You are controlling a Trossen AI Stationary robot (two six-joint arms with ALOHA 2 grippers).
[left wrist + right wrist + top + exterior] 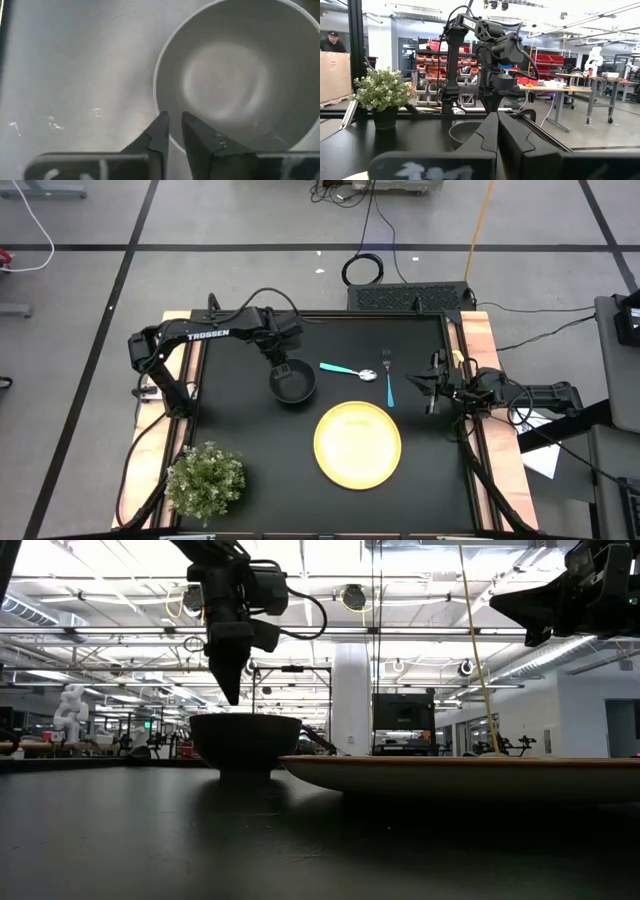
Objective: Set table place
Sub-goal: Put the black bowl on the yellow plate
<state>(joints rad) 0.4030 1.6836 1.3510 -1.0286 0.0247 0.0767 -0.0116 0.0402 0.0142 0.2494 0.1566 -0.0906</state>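
My left gripper grabs the black bowl by its rim (273, 377) next, to set the bowl onto the yellow plate (357, 443).
A black bowl (291, 382) stands on its base on the black table (240, 430), left of the teal-handled spoon (348, 370) and fork (388, 378). The yellow plate (357, 443) lies flat nearer the front. My left gripper (173, 120) points down over the bowl's far-left rim (159, 95) with a narrow gap between its fingers. In the low view the gripper (228, 695) hangs a little above the bowl (245, 735), clear of it. My right gripper (425, 385) waits shut at the table's right edge, held level above the table.
A green potted plant (205, 480) stands at the table's near-left corner. Wooden strips (480, 340) run along the table's left and right sides. Bare tabletop lies left of the bowl and between the plant and the plate.
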